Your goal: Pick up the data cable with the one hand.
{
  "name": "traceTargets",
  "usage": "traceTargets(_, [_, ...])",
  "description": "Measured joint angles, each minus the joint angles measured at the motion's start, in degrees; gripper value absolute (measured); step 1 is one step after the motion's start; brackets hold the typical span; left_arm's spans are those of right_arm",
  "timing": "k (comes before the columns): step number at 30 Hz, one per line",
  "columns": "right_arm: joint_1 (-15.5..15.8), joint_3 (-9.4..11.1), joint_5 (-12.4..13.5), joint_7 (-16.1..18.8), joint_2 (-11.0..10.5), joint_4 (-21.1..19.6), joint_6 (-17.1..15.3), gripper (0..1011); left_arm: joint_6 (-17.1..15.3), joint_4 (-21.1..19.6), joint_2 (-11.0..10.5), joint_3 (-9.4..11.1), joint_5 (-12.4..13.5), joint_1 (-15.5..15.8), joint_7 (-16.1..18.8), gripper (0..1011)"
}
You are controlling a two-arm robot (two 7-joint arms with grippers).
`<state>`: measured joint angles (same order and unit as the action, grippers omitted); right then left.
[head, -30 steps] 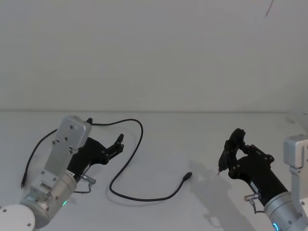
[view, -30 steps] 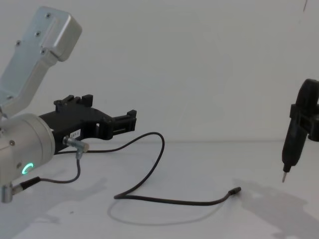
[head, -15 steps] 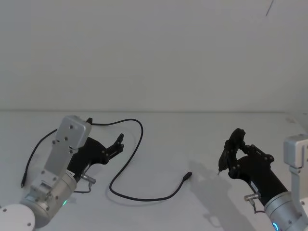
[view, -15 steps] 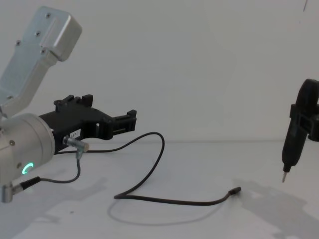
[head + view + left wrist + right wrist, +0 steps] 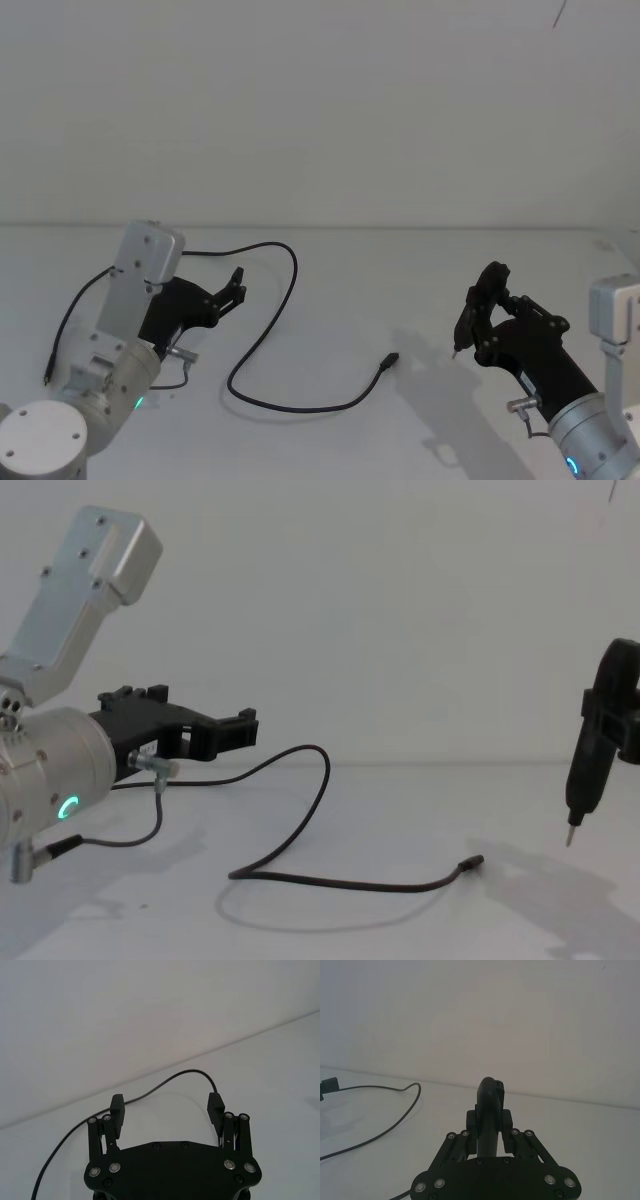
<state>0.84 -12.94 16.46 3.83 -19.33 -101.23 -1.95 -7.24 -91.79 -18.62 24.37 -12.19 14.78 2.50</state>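
I need to grab the cord just behind its plug tip with my left gripper next, so that I can pick up the data cable.
The data cable lies loose on the white table, curving from the far left round to its small dark plug tip near the middle. My left gripper hovers open beside the cable's upper loop, touching nothing. In the left wrist view the cable arcs just beyond the open left gripper. From the chest, the left gripper hangs above the cable. My right gripper is shut on a black pen-like tool, held tip-down at the right.
A short grey wire with metal plugs loops off my left wrist. The pen-like tool hangs above the table at the right edge. A plain white wall closes the back.
My left gripper has drawn back a little to the left, away from the cable's loop. The cable and the right arm have not moved.
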Motion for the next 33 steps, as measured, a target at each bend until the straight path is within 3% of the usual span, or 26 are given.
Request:
traceTargets(7, [0.00,0.00,0.00,0.00,0.00,0.00,0.00,279,-2.98,-0.92,-0.22,-0.29,-0.71,0.08,-0.72,1001])
traceTargets(12, [0.00,0.00,0.00,0.00,0.00,0.00,0.00,279,-5.44,-2.43,-1.48,-0.33,-1.41,-0.02,-3.04,1001])
traceTargets(30, [0.00,0.00,0.00,0.00,0.00,0.00,0.00,279,-11.56,-8.58,-8.34,0.98,-3.16,0.50,-14.54,1001])
traceTargets(33, [0.00,0.00,0.00,0.00,0.00,0.00,0.00,279,-12.89,-9.68,-9.79,1.63,-3.49,1.17,-17.71,1001])
